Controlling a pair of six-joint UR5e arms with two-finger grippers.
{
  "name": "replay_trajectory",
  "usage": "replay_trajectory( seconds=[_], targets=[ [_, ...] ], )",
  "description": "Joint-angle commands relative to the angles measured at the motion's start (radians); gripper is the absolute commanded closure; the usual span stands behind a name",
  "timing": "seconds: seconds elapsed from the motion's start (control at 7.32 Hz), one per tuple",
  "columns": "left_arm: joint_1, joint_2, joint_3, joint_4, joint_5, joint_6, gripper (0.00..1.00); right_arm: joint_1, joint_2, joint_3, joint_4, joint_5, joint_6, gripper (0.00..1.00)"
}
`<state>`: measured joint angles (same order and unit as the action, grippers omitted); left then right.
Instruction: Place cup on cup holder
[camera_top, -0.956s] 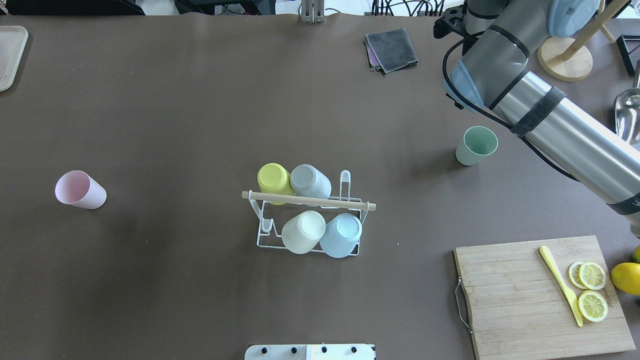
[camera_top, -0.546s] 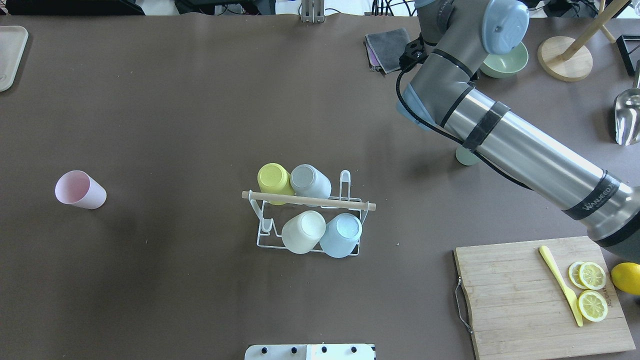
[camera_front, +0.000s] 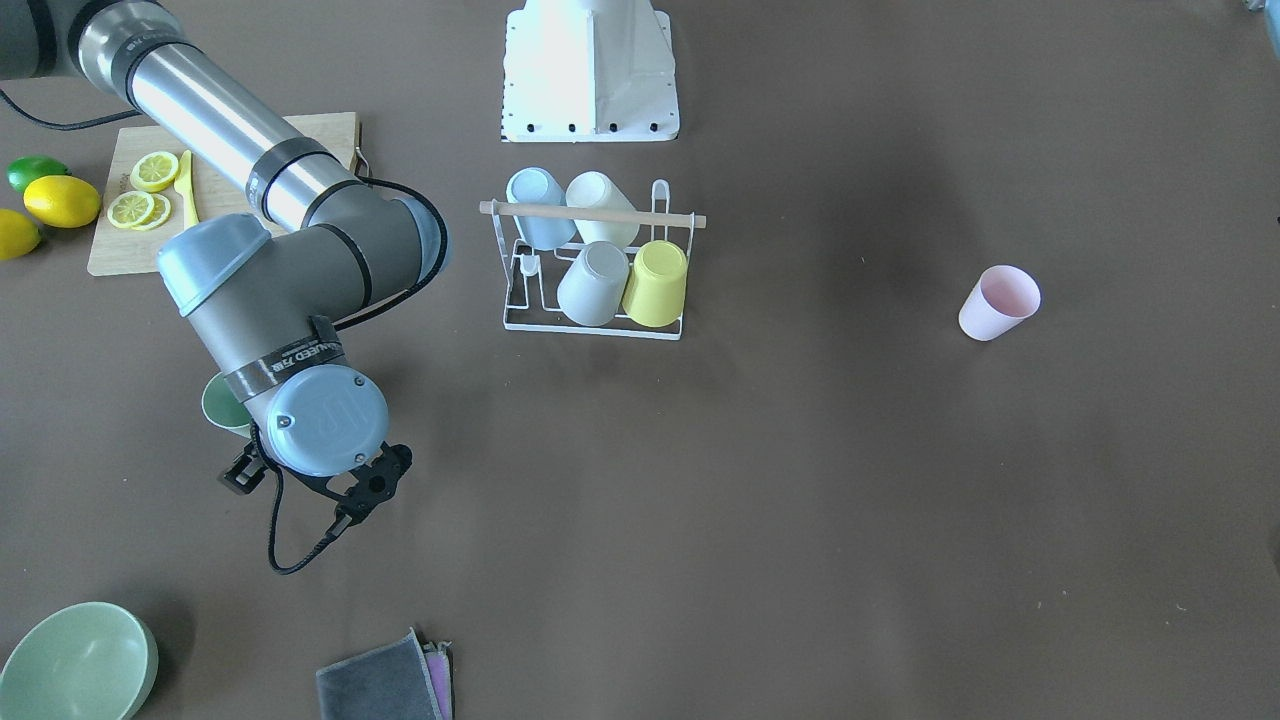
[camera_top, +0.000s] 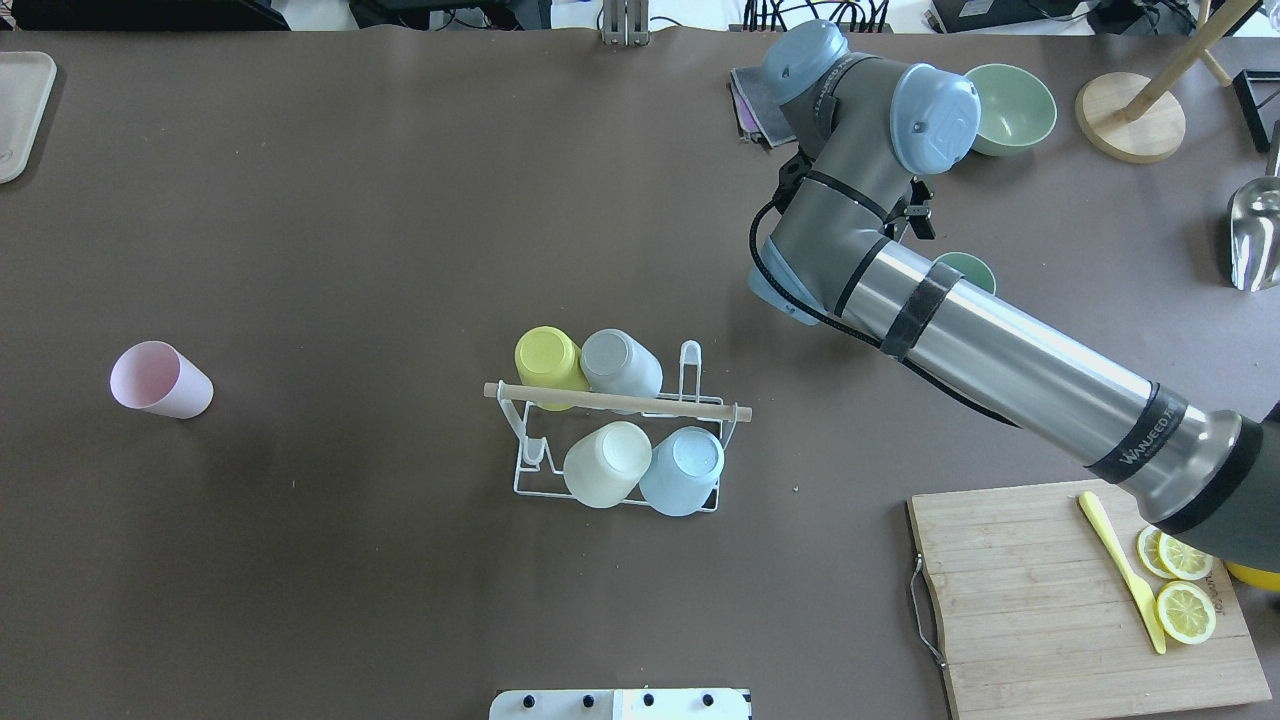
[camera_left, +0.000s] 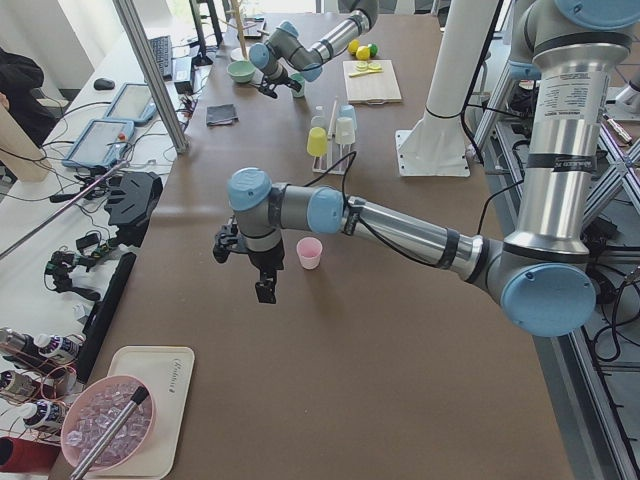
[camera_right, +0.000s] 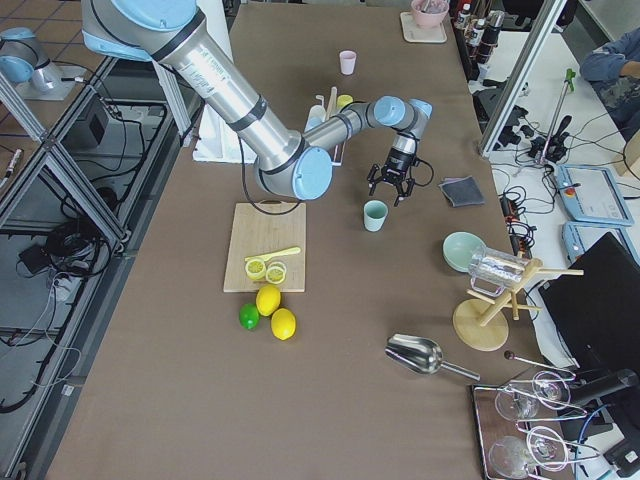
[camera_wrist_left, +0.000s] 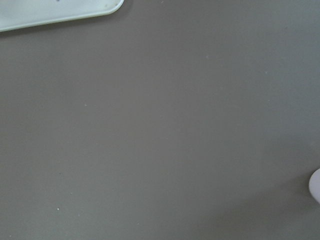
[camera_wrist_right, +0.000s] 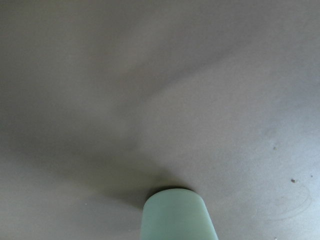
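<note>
I will next grab the green cup by its round body with my right gripper, so that I can place it on the cup holder.
The white wire cup holder with its wooden rod stands mid-table and carries several upturned cups; it also shows in the front view. A green cup stands upright to its right, half under my right arm. It also shows in the front view and low in the right wrist view. My right gripper hangs just beyond the green cup, apart from it, jaws spread and empty. A pink cup stands at the left. My left gripper hovers near it; I cannot tell whether it is open.
A green bowl and a grey cloth lie at the far side by the right wrist. A chopping board with lemon slices and a yellow knife sits near right. A wooden stand, a metal scoop and a tray line the edges.
My right arm has swung leftwards across the green cup, so the wrist is now left of it. The green bowl has come into view. The cups and holder have not moved.
</note>
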<state>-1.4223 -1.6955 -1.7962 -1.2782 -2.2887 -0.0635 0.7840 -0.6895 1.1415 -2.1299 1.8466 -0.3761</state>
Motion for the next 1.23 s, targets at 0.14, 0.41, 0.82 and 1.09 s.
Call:
replay_trajectory(
  seconds=[0.14, 0.41, 0.82, 1.09],
  targets=[
    [0.075, -0.174, 0.041, 0.144, 0.002, -0.001, 0.02, -0.054, -0.019, -0.02, -0.004, -0.07, -0.035, 0.0],
    [0.083, -0.175, 0.058, 0.145, -0.009, 0.001, 0.02, -0.068, -0.045, -0.02, -0.002, -0.093, -0.043, 0.0],
    [0.098, -0.236, 0.175, 0.149, -0.014, -0.001, 0.02, -0.071, -0.07, -0.014, -0.004, -0.109, -0.07, 0.0],
    [0.102, -0.265, 0.236, 0.167, -0.125, -0.015, 0.02, -0.063, -0.082, -0.008, -0.004, -0.113, -0.095, 0.0]
  ],
)
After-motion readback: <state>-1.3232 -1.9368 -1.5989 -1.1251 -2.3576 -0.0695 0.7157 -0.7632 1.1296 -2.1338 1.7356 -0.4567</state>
